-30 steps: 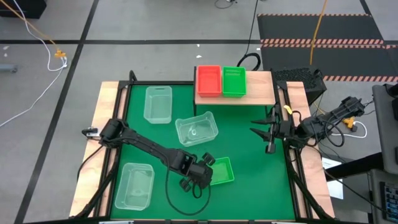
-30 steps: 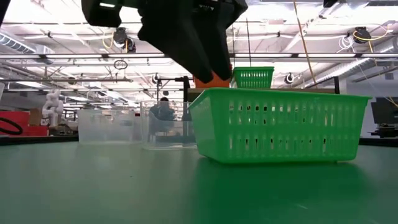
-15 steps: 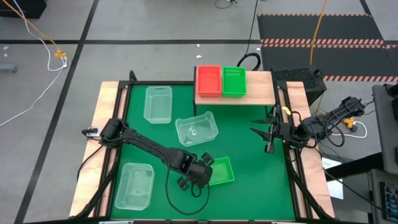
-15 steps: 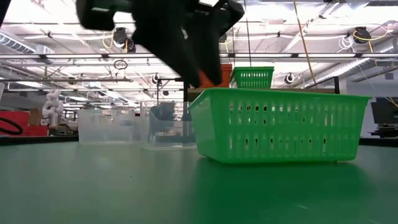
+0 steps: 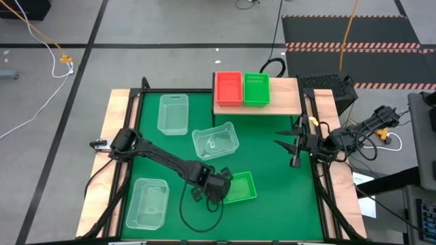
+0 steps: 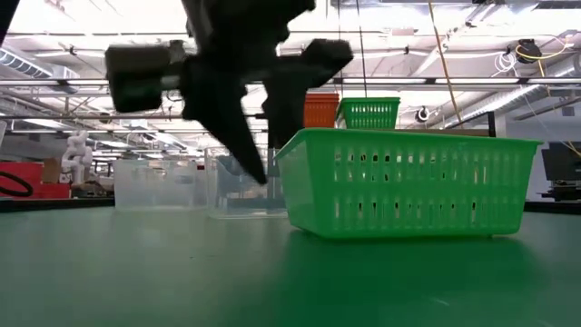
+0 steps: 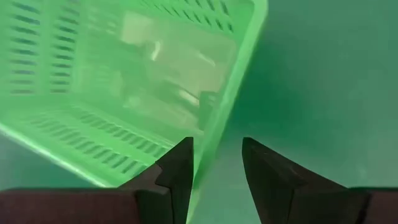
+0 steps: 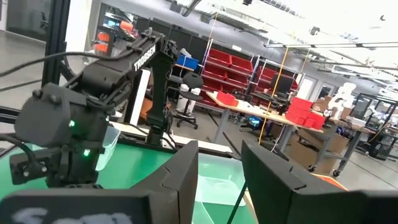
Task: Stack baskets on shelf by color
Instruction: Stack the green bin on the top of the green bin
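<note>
My left gripper will next grab this green basket by its short end's rim [image 7: 209, 147], to stack it with the green basket [image 7: 124, 74] on the shelf.
A green basket [image 5: 241, 188] [image 6: 408, 182] [image 7: 124, 74] sits flat on its bottom on the green mat, near the table's near edge. My left gripper [image 5: 216, 185] [image 6: 268, 154] [image 7: 217, 168] is open and points down at the basket's left end. One finger stands inside the end wall [image 7: 219, 134] and one outside; I cannot tell whether either touches it. The wooden shelf [image 5: 289, 102] at the far edge carries an orange-red basket [image 5: 228, 88] [image 6: 320, 111] and a green one [image 5: 256, 89] [image 6: 369, 113] side by side. My right gripper [image 5: 291, 151] [image 8: 219, 168] waits open near the table's right edge.
Three clear baskets rest on the mat: one far left [image 5: 172, 113], one tilted near the middle [image 5: 215, 141], one at the near left corner [image 5: 147, 203]. Bare mat lies between the green basket and my right arm. The shelf's right half is bare plank.
My left gripper has come down beside the green basket and shifted slightly toward the table's left, turning as it went. Its fingers now stand on either side of the basket's left end wall. The basket has stayed in place.
</note>
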`<state>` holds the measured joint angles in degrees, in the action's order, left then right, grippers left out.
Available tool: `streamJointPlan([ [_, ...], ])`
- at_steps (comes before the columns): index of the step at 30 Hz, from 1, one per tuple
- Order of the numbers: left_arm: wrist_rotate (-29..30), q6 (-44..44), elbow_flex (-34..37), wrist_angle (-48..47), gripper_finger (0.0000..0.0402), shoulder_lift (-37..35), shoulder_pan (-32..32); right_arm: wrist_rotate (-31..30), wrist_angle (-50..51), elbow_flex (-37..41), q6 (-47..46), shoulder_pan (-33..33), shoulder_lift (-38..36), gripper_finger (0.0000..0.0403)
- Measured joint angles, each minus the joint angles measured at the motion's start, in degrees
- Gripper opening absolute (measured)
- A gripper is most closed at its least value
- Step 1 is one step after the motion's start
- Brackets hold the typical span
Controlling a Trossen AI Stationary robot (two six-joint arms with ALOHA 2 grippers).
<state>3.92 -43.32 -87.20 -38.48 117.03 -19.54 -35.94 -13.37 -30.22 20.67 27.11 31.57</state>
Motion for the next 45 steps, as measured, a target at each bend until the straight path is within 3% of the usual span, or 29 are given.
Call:
streamJointPlan([
  [5,2.50,2.68,0.58,1.96,0.0123,0.02,1.05,0.00,-0.08,-0.01,-0.49,0.00,0.00,0.0116],
  [11,3.32,14.01,0.40,7.75,0.0017,-0.88,2.49,0.00,-0.14,0.00,-3.64,0.00,0.00,0.0116],
  [16,4.74,19.98,-0.75,9.91,0.0016,-1.31,3.44,0.02,-0.66,-0.01,-5.15,0.01,-0.23,0.0116],
  [19,8.66,23.24,-4.53,9.40,0.0009,-1.31,3.35,0.58,-2.14,0.00,-5.15,0.12,-0.65,0.0116],
  [25,23.47,22.77,-16.04,5.20,0.0016,-1.32,5.84,13.61,-8.18,0.00,0.42,1.89,-1.16,0.0116],
  [28,27.60,21.83,-21.84,3.86,0.0009,-1.33,9.27,16.79,-9.15,0.00,0.93,3.18,-1.16,0.0116],
  [35,26.72,21.11,-31.81,10.63,0.0014,-1.40,20.03,16.25,-8.49,-0.02,1.50,4.20,-1.20,0.0116],
  [38,20.97,20.12,-34.09,12.17,0.0008,-1.40,24.62,16.11,-7.38,-0.02,2.91,4.20,-1.43,0.0116],
  [42,10.24,25.40,-34.31,12.82,0.0011,-1.42,30.69,13.06,-6.49,0.00,4.28,4.20,-1.51,0.0116],
  [45,8.77,32.12,-33.11,13.29,0.0014,-0.85,33.96,10.00,-6.40,0.00,5.63,4.17,-1.53,0.0116],
])
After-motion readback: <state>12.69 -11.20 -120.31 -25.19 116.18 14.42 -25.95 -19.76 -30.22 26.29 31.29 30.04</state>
